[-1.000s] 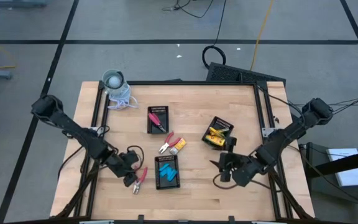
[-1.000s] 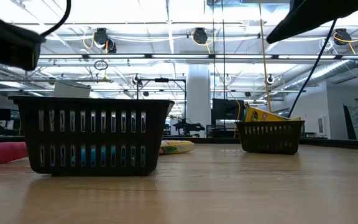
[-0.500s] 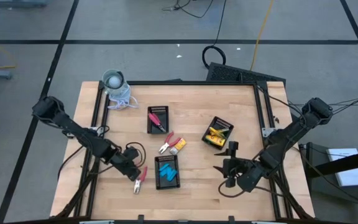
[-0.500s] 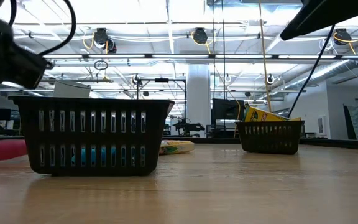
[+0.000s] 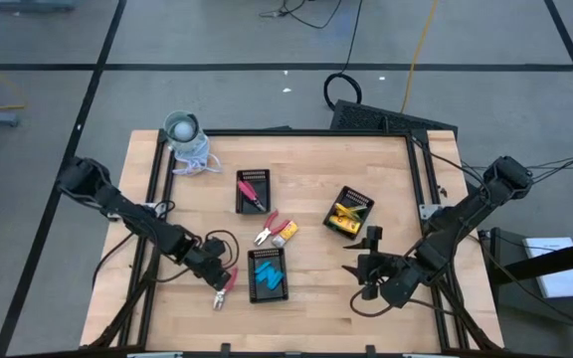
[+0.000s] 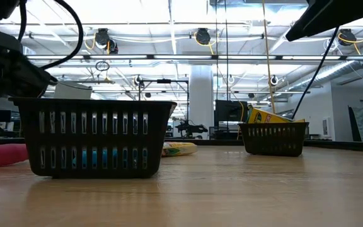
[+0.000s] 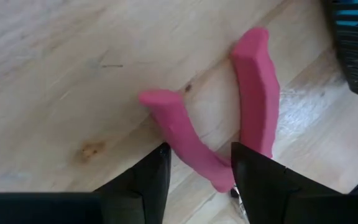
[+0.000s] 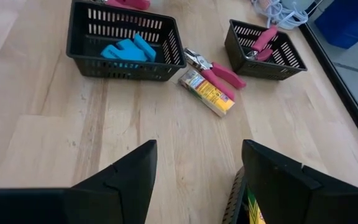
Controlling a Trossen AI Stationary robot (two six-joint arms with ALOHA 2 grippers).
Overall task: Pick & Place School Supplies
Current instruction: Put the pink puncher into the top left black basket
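Note:
The pliers need to go into the tray with the red pliers. My left gripper should next grab them by one red handle (image 7: 179,134).
A red-handled pliers (image 5: 225,286) lies flat on the wood near the table's near-left part, left of the black tray with light-blue pieces (image 5: 268,275). My left gripper (image 5: 216,270) is low over it and open. In the left wrist view, my left gripper (image 7: 197,155) has one red handle (image 7: 179,134) running in between the fingers, and the other handle (image 7: 257,99) lies beside one finger. My right gripper (image 5: 364,276) hovers open near the table's near-right part, touching nothing. Another pliers (image 5: 266,231) and a yellow block (image 5: 286,231) lie loose mid-table. My left gripper comes at the pliers from above, slanting, with one finger (image 7: 148,177) on each side of the inner handle near the joint (image 7: 219,177). The pliers lies flat on the table. Whether the fingers touch it, I cannot tell.
A tray holding a red pliers (image 5: 252,191) sits toward the far side. A tray with yellow blocks (image 5: 349,212) is right of centre. The grey-white cup (image 5: 182,127) stands at the far-left corner on a coiled cord. Bare wood (image 8: 185,143) lies ahead of my right gripper.
My left gripper has moved toward the table's right and down, closing in on the red pliers, which has stayed in place. My right gripper has drifted slightly toward the near edge and then held still.

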